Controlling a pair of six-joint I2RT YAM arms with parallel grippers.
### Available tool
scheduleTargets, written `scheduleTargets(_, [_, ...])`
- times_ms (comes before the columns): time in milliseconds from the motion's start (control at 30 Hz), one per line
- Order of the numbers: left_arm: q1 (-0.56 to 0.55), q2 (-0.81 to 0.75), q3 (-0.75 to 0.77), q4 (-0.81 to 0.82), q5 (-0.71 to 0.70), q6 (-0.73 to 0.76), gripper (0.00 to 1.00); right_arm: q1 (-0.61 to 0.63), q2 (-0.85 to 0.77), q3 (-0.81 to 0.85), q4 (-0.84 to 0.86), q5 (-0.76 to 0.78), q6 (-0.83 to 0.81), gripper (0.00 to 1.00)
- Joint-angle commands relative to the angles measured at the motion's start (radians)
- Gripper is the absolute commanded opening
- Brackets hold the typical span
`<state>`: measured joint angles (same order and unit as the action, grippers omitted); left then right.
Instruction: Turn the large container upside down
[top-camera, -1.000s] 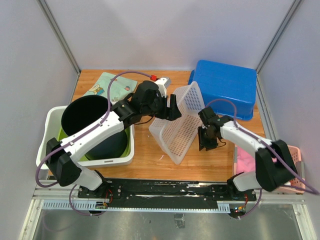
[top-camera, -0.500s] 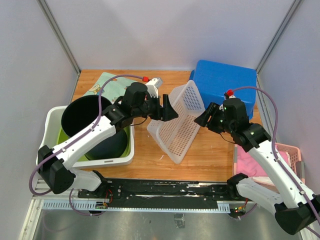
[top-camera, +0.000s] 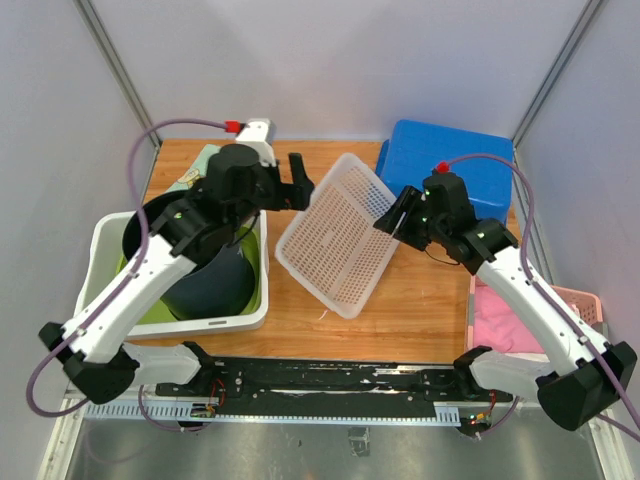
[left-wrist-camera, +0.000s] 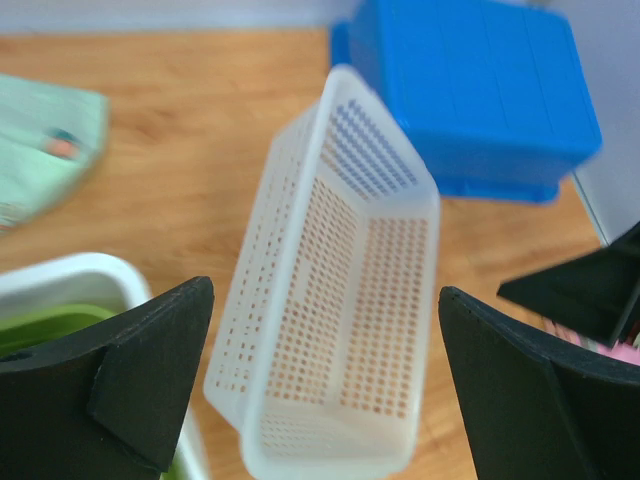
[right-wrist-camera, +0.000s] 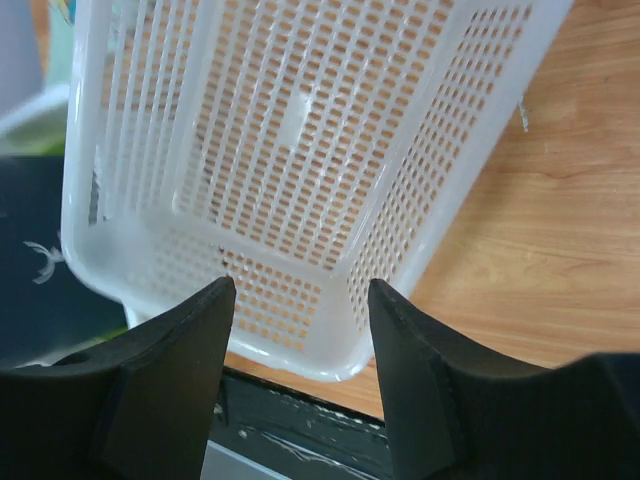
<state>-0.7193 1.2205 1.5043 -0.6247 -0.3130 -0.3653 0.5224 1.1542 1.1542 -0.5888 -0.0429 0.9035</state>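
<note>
My right gripper will next reach across and grab the white basket by its long rim (top-camera: 307, 208) (right-wrist-camera: 83, 115) nearest the white tub, to swing the basket upside down.
The white perforated basket (top-camera: 335, 240) lies on the wooden table with its open side up; it also shows in the left wrist view (left-wrist-camera: 340, 290), blurred, and in the right wrist view (right-wrist-camera: 300, 130). My left gripper (top-camera: 297, 185) is open and empty, just off the basket's far left rim, with the basket below it in its own view (left-wrist-camera: 325, 300). My right gripper (top-camera: 395, 215) is open and empty at the basket's right rim, looking into it from above (right-wrist-camera: 300, 300). A blue bin (top-camera: 450, 170) sits bottom up at the back right.
A white tub (top-camera: 100, 250) with a green liner holds a black bucket (top-camera: 185, 250) at the left. A green cloth (top-camera: 205, 165) lies at the back left. A pink basket (top-camera: 530, 320) with pink cloth stands at the right edge.
The basket stood on its long side with the left gripper at its top rim; it now lies flat, open side up. Both grippers have drawn away from it, the left one back and left.
</note>
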Motion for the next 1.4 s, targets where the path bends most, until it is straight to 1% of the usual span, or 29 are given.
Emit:
scheduleTargets(0, [0.006, -0.072, 0.048, -0.085, -0.203, 0.087, 0.99, 0.118, 0.138, 0.082, -0.092, 0.105, -0.145, 0.57])
scheduleTargets(133, [0.006, -0.091, 0.006, -0.06, -0.123, 0.065, 0.99, 0.169, 0.319, 0.164, -0.099, 0.039, -0.208, 0.55])
scheduleTargets(200, [0.005, -0.095, -0.03, -0.047, -0.092, 0.05, 0.99, 0.18, 0.374, 0.177, -0.076, 0.024, -0.245, 0.54])
scheduleTargets(233, [0.005, -0.097, -0.043, -0.042, -0.072, 0.045, 0.99, 0.183, 0.398, 0.183, -0.084, 0.051, -0.261, 0.54])
scheduleTargets(333, [0.005, -0.106, -0.068, -0.034, -0.032, 0.031, 0.99, 0.159, 0.467, 0.187, -0.184, 0.099, -0.287, 0.54])
scheduleTargets(433, [0.005, -0.118, -0.08, -0.033, -0.022, 0.029, 0.99, 0.109, 0.463, 0.129, -0.3, 0.183, -0.296, 0.54])
scheduleTargets(533, [0.005, -0.128, -0.085, -0.041, -0.022, 0.03, 0.99, 0.073, 0.397, 0.051, -0.359, 0.311, -0.285, 0.55])
scheduleTargets(633, [0.004, -0.132, -0.085, -0.044, -0.035, 0.026, 0.99, 0.082, 0.338, 0.063, -0.353, 0.277, -0.279, 0.55])
scheduleTargets(733, [0.006, -0.124, -0.055, -0.071, -0.056, 0.015, 0.99, 0.174, 0.332, 0.146, -0.29, 0.241, -0.248, 0.55])
scheduleTargets(800, [0.006, -0.119, -0.026, -0.094, -0.06, 0.005, 0.99, 0.238, 0.378, 0.235, -0.263, 0.241, -0.224, 0.56])
scheduleTargets(867, [0.006, -0.127, -0.01, -0.103, -0.056, 0.0, 0.99, 0.28, 0.455, 0.338, -0.253, 0.245, -0.206, 0.56])
scheduleTargets(967, [0.006, -0.146, -0.011, -0.105, -0.053, -0.001, 0.99, 0.318, 0.619, 0.497, -0.26, 0.236, -0.208, 0.56])
scheduleTargets(1100, [0.006, -0.171, -0.022, -0.112, -0.067, -0.001, 0.99, 0.361, 0.8, 0.675, -0.307, 0.22, -0.225, 0.58])
scheduleTargets(1167, [0.006, -0.185, -0.029, -0.109, -0.073, 0.0, 0.99, 0.376, 0.874, 0.708, -0.314, 0.219, -0.229, 0.59])
scheduleTargets(1267, [0.006, -0.197, -0.039, -0.109, -0.084, 0.001, 0.99, 0.387, 0.929, 0.722, -0.318, 0.21, -0.219, 0.58])
scheduleTargets(1333, [0.006, -0.2, -0.045, -0.109, -0.085, 0.001, 0.99, 0.389, 0.936, 0.709, -0.317, 0.208, -0.209, 0.53])
scheduleTargets(1367, [0.006, -0.2, -0.048, -0.109, -0.084, 0.003, 0.99, 0.389, 0.928, 0.7, -0.319, 0.207, -0.205, 0.47])
